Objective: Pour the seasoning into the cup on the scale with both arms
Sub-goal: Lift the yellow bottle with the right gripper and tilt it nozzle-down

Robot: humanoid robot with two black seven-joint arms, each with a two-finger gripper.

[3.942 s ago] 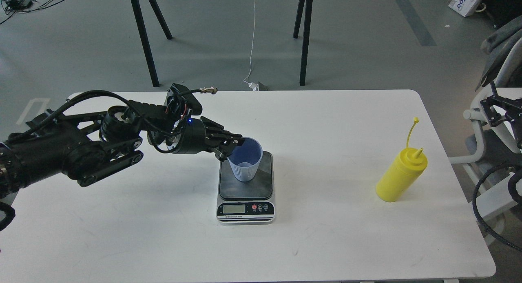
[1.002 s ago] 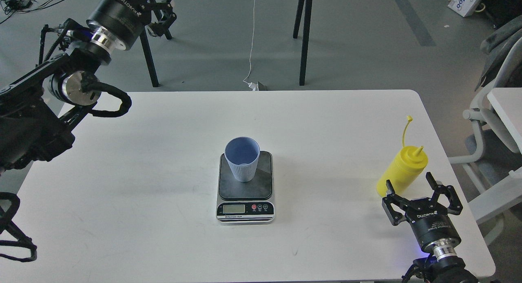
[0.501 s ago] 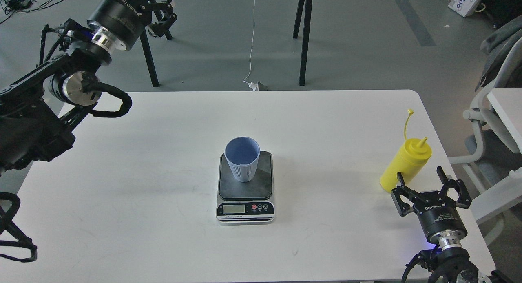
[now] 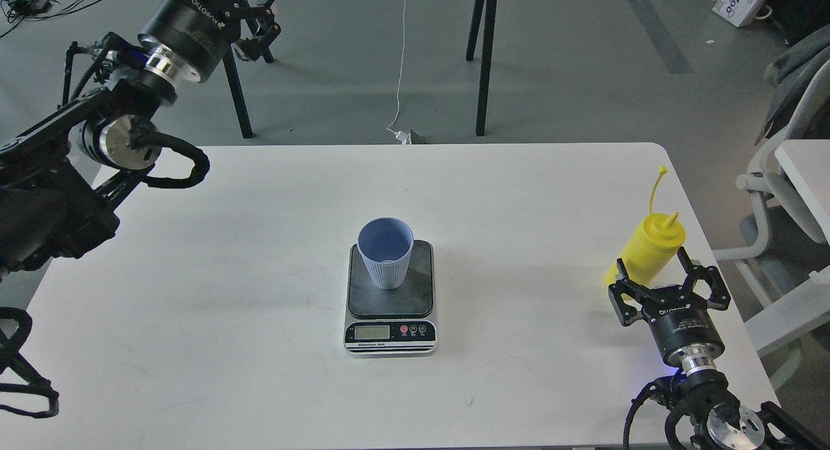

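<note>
The robot's right gripper will next grab the yellow bottle by its middle (image 4: 640, 254), to pour seasoning into the cup on the scale (image 4: 415, 288).
The light-blue cup (image 4: 386, 253) stands upright on the dark plate of the scale (image 4: 415, 288) at the middle of the white table. The yellow seasoning bottle (image 4: 652, 241) stands near the table's right edge, its cap strap sticking up. My right gripper (image 4: 650, 262) is open, with its fingers on either side of the bottle's lower part. My left gripper (image 4: 258, 23) is raised high at the far left, beyond the table's back edge, partly cut off by the top of the view.
The white table (image 4: 259, 242) ends just right of the bottle. A white chair (image 4: 778, 190) stands beyond that edge. Black trestle legs (image 4: 483, 61) stand on the floor behind the table.
My left gripper let go of the cup and rose to the far upper left. My right arm came in and moved its open gripper forward around the bottle, which shifted slightly back.
</note>
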